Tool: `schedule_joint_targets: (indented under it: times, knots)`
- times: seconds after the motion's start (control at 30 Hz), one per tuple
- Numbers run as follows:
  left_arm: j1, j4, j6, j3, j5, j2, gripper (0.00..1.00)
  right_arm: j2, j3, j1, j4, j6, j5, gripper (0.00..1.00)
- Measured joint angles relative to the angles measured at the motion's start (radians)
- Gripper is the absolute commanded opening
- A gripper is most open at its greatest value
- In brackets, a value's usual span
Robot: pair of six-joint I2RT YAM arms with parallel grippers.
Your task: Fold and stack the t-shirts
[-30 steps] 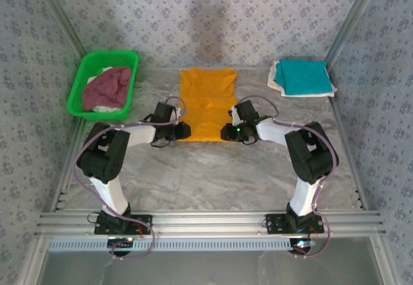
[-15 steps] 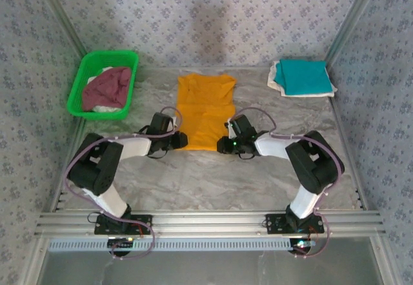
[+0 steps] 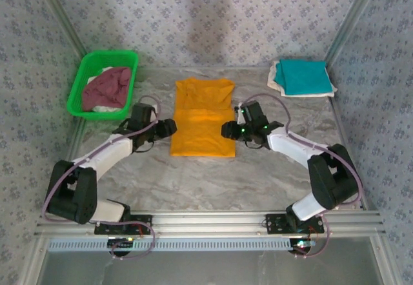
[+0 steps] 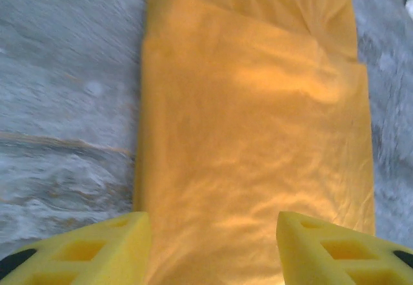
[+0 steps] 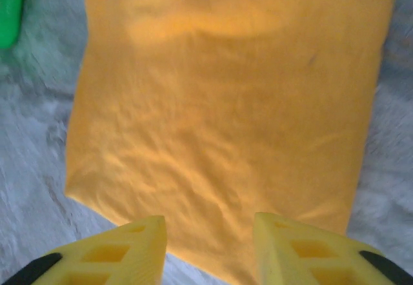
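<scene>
My left gripper grabs the orange-yellow t-shirt's near corner (image 3: pixel 173 154) on that gripper's side next, to fold the t-shirt's near end over toward the collar.
The orange-yellow t-shirt (image 3: pixel 202 118) lies flat mid-table as a long narrow rectangle, collar end toward the back. My left gripper (image 3: pixel 169 128) sits at its left edge and my right gripper (image 3: pixel 227 130) at its right edge. In the left wrist view the left gripper (image 4: pixel 213 246) stands open above the orange cloth (image 4: pixel 251 137), with nothing between its fingers. The right gripper (image 5: pixel 210 243) is open too, over the shirt's near corner (image 5: pixel 226 117). A teal t-shirt (image 3: pixel 302 77) lies folded on a white one (image 3: pixel 276 82) at the back right. A maroon t-shirt (image 3: pixel 106 86) is bunched in the basket.
The green plastic basket (image 3: pixel 103 55) stands at the back left, with some white cloth under the maroon one. Patterned walls close off the back and both sides. Bare marble tabletop (image 3: pixel 206 182) stretches between the orange shirt and the arm bases.
Both grippers drew the shirt's near edge toward the arm bases, then opened and let go. They now sit farther back at its sides, the left arm swung out leftward.
</scene>
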Motion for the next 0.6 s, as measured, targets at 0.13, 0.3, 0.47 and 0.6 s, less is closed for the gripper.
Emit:
schedule_joint_targets:
  times: [0.13, 0.3, 0.47, 0.6]
  knots:
    - [0.033, -0.033, 0.002, -0.005, 0.015, -0.007, 0.55, -0.008, -0.026, -0.058, 0.007, 0.000, 0.011, 0.52]
    - [0.022, -0.057, 0.002, -0.066, 0.039, -0.006, 0.55, -0.008, -0.056, -0.063, -0.001, -0.010, 0.032, 0.53]
    - [-0.015, -0.068, 0.002, -0.095, 0.040, 0.036, 0.56, -0.007, -0.073, -0.063, -0.002, -0.024, 0.051, 0.54]
    - [-0.047, -0.043, 0.001, -0.095, 0.047, 0.090, 0.58, -0.007, -0.076, -0.063, 0.003, -0.030, 0.066, 0.54]
